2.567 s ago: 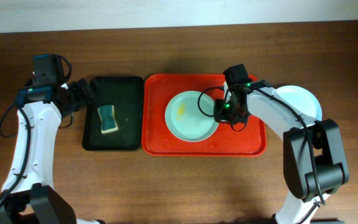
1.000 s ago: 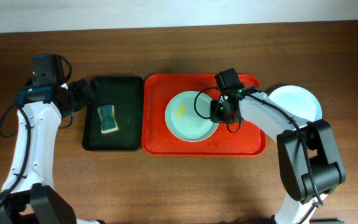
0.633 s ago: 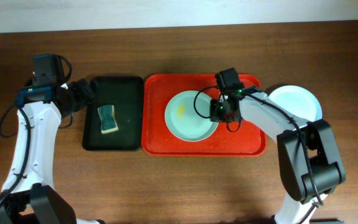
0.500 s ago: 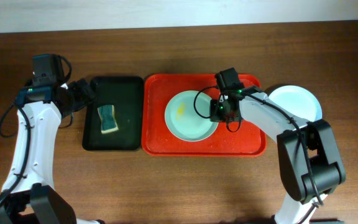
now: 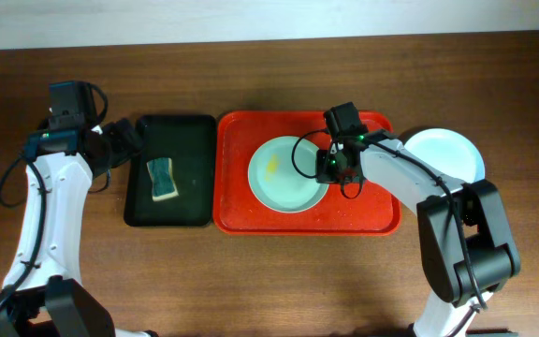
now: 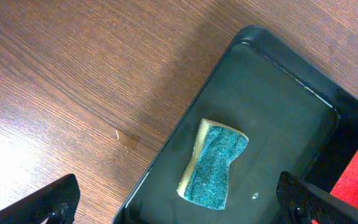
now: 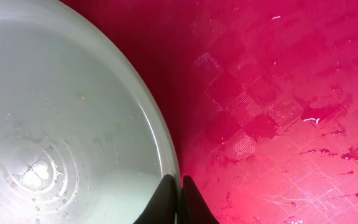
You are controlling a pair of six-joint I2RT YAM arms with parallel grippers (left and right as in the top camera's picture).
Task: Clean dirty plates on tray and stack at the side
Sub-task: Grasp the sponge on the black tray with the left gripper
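Observation:
The left gripper pinches the sponge across its narrow middle [image 5: 162, 179] [image 6: 214, 164] next, teal side toward me, which leaves the yellow side free to wipe the plate.
A pale mint green plate [image 5: 284, 178] with a yellow smear lies in the red tray [image 5: 251, 220]. My right gripper [image 5: 330, 168] is at the plate's right edge. In the right wrist view its gripper [image 7: 180, 196] is shut on the plate [image 7: 61, 124], one finger inside the rim and one outside over the wet tray floor [image 7: 278, 93]. A white plate [image 5: 452, 152] rests on the table right of the tray, partly under the right arm. My left gripper [image 5: 124, 140] hangs open at the left end of the black tray.
The black tray [image 5: 185, 140] sits left of the red tray and holds a teal and yellow sponge [image 5: 162, 178]. In the left wrist view the sponge [image 6: 215, 163] lies between the wide-open left gripper [image 6: 179, 200] fingers. Bare wooden table surrounds both trays.
The right gripper slid left to the mint plate's right rim and closed its jaws on it. The left arm, sponge and plates have stayed put.

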